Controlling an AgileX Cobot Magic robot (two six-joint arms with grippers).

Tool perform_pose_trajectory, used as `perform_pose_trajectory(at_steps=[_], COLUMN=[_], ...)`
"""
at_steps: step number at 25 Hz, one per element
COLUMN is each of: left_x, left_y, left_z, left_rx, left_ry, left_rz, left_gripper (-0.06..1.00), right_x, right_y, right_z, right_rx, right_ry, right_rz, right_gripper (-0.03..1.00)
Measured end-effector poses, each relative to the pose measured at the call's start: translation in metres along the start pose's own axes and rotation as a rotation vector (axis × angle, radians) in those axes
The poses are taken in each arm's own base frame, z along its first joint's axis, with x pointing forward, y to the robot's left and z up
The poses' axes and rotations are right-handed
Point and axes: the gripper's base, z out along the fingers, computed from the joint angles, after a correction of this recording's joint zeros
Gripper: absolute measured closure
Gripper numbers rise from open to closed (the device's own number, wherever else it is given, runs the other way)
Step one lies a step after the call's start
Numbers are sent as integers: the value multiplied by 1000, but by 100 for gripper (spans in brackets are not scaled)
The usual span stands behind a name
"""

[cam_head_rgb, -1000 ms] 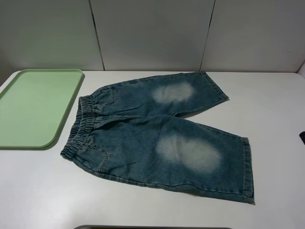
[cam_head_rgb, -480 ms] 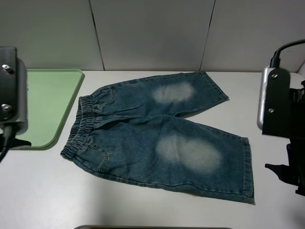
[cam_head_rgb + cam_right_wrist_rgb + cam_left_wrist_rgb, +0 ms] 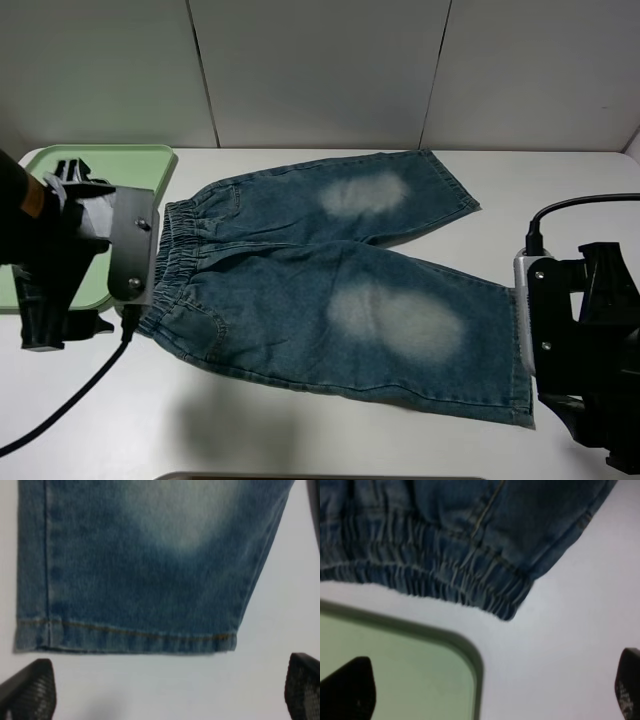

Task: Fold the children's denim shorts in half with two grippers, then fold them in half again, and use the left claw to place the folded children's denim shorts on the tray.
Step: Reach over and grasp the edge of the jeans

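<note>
My right gripper is to fold the denim shorts (image 3: 330,285), so it needs to grab them next by the near leg's hem (image 3: 523,385), where the cloth ends in a loose edge.
The children's denim shorts (image 3: 330,285) lie spread flat on the white table, waistband to the left and both legs pointing right, each with a pale faded patch. The pale green tray (image 3: 100,170) sits at the back left, partly hidden by my left arm. The left claw (image 3: 58,255) hangs open and empty over the tray's near corner (image 3: 420,670), just left of the waistband (image 3: 445,580). My right gripper (image 3: 600,350) is open and empty just right of the near leg's hem (image 3: 130,632). Dark fingertips (image 3: 30,687) frame that hem; the left gripper (image 3: 487,690) and right gripper (image 3: 170,690) touch nothing.
Grey wall panels (image 3: 320,70) rise behind the table's back edge. Bare white tabletop (image 3: 250,420) shows in front of the shorts. Black cables trail from both arms, the left one (image 3: 70,400) across the table's front left.
Both arms came into view from the sides and dropped lower toward the table, the left beside the waistband, the right by the near leg's hem. The shorts have not moved.
</note>
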Motion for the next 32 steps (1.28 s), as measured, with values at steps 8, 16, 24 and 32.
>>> perform_pose_trajectory(at_steps=[8,16,24,32], left_x=[-5,-9,-13,-16], left_y=[-9,-8,-5,-3], left_z=[33,40,40,40], left_rx=[31,25,-4,-29], left_ry=[-20,-40,-82,-113], left_rz=[65,67,44,34], left_gripper=[-1,-1,-1,-1], right_x=[-1,-5,-14,-16], right_y=[10,18,27,32], right_z=[19,47,62,75], right_rx=[-54,-159,-226,-280], right_ry=[29,101,54,77], right_rz=[-109,-161,-117,-143], right_gripper=[27,27,27,27])
